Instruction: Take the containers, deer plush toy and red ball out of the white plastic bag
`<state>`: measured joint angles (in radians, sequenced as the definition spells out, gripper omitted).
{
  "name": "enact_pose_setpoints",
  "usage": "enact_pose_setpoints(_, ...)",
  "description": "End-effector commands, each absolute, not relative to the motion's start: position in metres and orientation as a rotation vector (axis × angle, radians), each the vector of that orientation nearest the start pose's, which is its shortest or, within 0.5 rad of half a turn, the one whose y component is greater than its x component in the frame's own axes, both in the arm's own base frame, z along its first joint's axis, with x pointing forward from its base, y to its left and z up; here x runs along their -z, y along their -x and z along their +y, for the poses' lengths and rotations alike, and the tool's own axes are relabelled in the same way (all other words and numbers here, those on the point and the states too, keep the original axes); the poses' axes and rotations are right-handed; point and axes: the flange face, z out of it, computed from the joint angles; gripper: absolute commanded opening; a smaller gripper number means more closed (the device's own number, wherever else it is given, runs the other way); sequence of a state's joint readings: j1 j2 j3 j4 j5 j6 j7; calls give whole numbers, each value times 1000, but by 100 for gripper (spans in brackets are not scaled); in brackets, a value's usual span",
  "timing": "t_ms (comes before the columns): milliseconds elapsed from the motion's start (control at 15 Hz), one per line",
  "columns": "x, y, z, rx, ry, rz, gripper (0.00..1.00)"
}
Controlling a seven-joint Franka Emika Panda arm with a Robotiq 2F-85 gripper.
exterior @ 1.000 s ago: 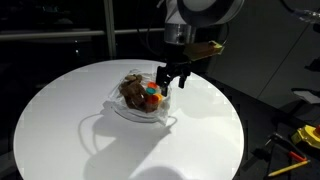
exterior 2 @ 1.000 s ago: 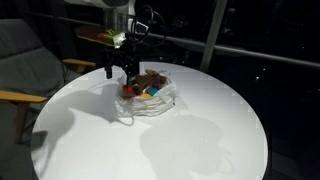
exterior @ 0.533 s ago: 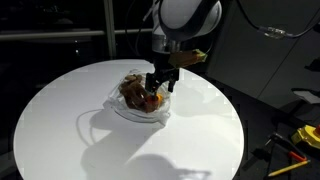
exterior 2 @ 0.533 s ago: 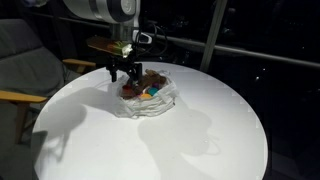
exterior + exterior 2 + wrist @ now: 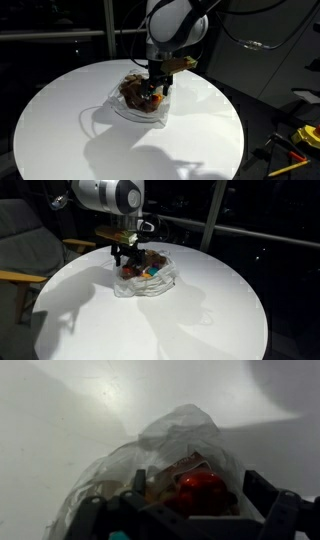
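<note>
The spice jar's red lid lies between my open fingers, so it is time to close my gripper now. Closing now would catch the spice jar's red lid.
The white plastic bag (image 5: 138,108) lies open on the round white table (image 5: 60,110); it also shows in an exterior view (image 5: 150,283) and in the wrist view (image 5: 180,430). Inside it are the brown deer plush toy (image 5: 130,90), the red ball (image 5: 200,492) and small containers (image 5: 152,271), partly hidden by the plastic. My gripper (image 5: 153,90) is open and lowered into the bag's mouth. In the wrist view its fingers (image 5: 262,490) stand on either side of the spice jar's red lid without closing on it.
The table edge (image 5: 225,150) is well away from the bag. A grey chair (image 5: 20,250) stands beside the table. Yellow tools (image 5: 300,138) lie on the dark floor. Dark windows with rails are behind.
My gripper has moved down and sideways from beside the bag to over its mouth, and now straddles the spice jar's red lid. The bag and its contents have not moved.
</note>
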<state>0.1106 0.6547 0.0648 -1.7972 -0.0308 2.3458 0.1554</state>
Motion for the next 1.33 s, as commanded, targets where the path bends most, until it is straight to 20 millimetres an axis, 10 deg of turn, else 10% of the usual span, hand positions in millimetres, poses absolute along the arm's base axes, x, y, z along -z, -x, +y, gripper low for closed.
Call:
enact_pose_setpoints(0,-172,-649,110,-163,3135,-73,74)
enact_pose_setpoints(467,-189,-647,114,-142,3135,-142,24)
enact_pose_setpoints(933,-278,-611,111,-226,3113,-83,24)
enact_pose_setpoints(1267,-337,-571,63,-113,3143,65,24)
